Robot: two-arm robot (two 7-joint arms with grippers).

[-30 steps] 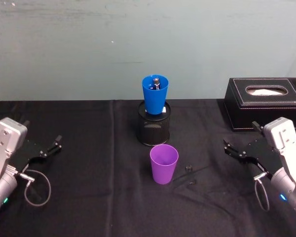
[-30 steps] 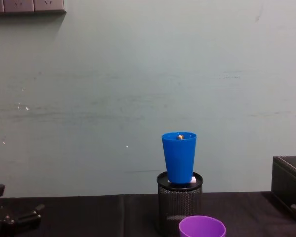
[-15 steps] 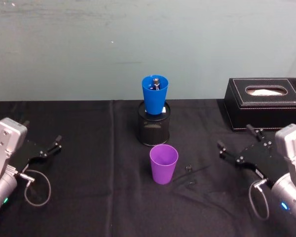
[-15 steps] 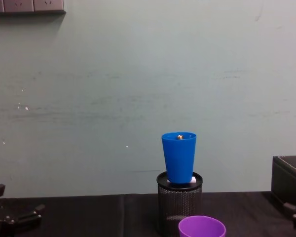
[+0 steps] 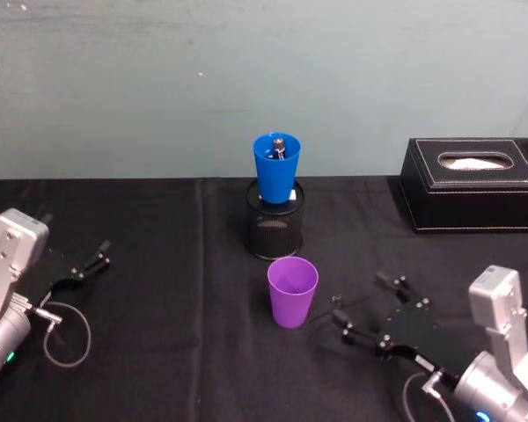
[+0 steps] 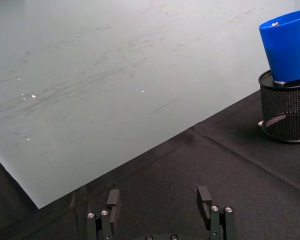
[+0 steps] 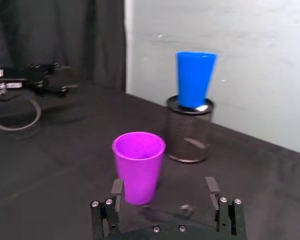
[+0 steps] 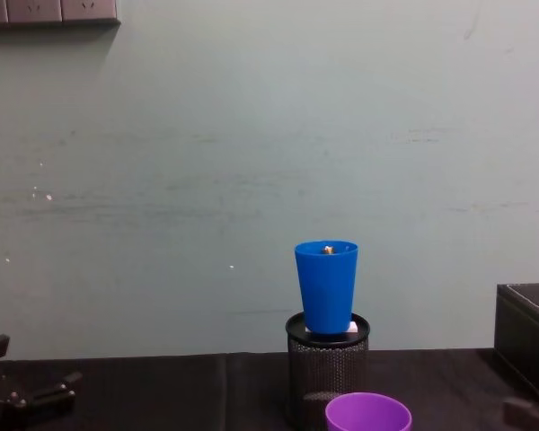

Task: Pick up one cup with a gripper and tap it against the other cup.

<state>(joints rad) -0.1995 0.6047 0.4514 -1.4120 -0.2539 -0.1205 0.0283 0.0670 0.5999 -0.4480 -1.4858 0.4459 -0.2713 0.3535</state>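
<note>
The right gripper needs to tap the purple cup against the blue cup, so next it needs to grab the purple cup by its upper side.
The purple cup stands upright on the black cloth, just in front of the black mesh pen holder. The blue cup stands upright on the holder's flat, closed top. My right gripper is open and low over the cloth, a short way right of the purple cup and pointing at it. In the right wrist view the purple cup stands just beyond the open right gripper, toward one finger, with the blue cup behind. My left gripper rests open at the far left.
A black tissue box stands at the back right. A small dark bit lies on the cloth between my right gripper and the purple cup. A grey cable loop hangs by the left arm. A pale wall rises behind the table.
My right gripper has swung in from the right side toward the purple cup, coming lower and nearer the table's front. Both cups and the left arm have stayed put.
</note>
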